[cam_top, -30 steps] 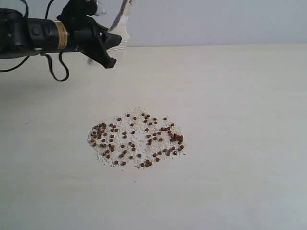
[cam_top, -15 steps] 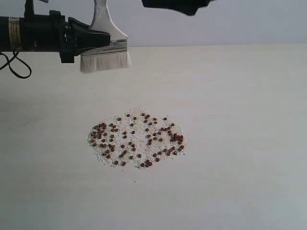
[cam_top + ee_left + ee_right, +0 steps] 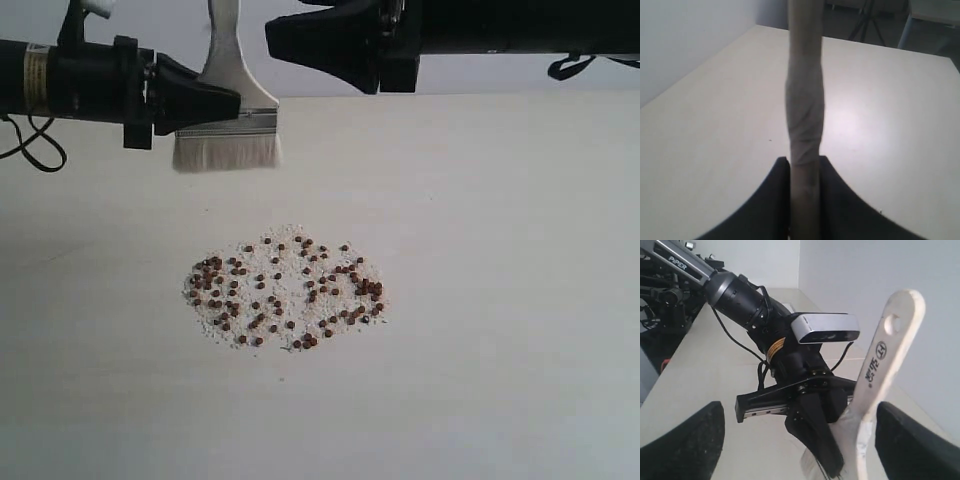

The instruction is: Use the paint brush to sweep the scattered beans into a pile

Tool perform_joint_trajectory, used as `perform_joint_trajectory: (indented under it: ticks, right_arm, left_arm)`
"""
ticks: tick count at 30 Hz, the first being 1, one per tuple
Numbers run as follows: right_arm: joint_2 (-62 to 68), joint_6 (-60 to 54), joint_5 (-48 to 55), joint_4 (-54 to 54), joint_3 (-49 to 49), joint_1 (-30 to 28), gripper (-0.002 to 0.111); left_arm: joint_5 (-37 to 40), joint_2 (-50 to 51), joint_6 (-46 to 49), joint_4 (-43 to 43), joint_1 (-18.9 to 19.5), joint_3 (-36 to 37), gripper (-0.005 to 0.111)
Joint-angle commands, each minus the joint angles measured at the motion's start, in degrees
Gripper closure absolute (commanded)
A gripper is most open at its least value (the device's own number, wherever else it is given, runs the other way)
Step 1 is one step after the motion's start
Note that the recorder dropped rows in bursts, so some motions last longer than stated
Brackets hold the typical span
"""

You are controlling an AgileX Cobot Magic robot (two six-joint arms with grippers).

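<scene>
I will next grab the paint brush [image 3: 228, 120] by its wooden handle [image 3: 226, 40] with my right gripper. Then I can sweep the scattered beans into a pile.
The beans [image 3: 285, 290] lie scattered with whitish crumbs in a loose patch at the middle of the table. My left gripper [image 3: 222, 100] [image 3: 804, 167] is shut on the paint brush [image 3: 228, 120], which it holds upright above the table behind the beans, with the pale bristles [image 3: 226, 151] pointing down. The wooden handle [image 3: 804, 100] [image 3: 885, 355] rises from the jaws, and the hole at its end shows. My right gripper [image 3: 285, 42] [image 3: 800, 427] hangs open just right of the handle's top and does not touch it. No compact pile is in view.
The pale table [image 3: 500, 300] stretches wide round the bean patch, and its far edge meets a grey wall. The left arm [image 3: 740, 295] with its camera [image 3: 825, 328] fills the space in front of my right gripper.
The left arm turned the brush upright with the bristles down and shifted it slightly right and lower. The right gripper came in from the upper right toward the handle.
</scene>
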Motion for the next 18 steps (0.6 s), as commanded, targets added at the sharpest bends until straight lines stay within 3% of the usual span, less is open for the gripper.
perform_joint_trajectory:
  ticks: [1, 7, 18]
  right_arm:
    - [2.67, -0.44, 1.17, 0.97, -1.9, 0.0, 0.033]
    - [5.57, 2.63, 1.32, 0.97, -4.44, 0.0, 0.033]
    - [7.53, 4.67, 1.61, 0.97, -4.62, 0.0, 0.033]
  left_arm:
    - [-0.91, -0.2, -0.64, 0.22, -2.61, 0.03, 0.107]
    - [-0.91, -0.2, 0.08, -0.26, -5.6, 0.03, 0.107]
    - [-0.91, -0.2, 0.17, -0.93, -6.19, 0.03, 0.107]
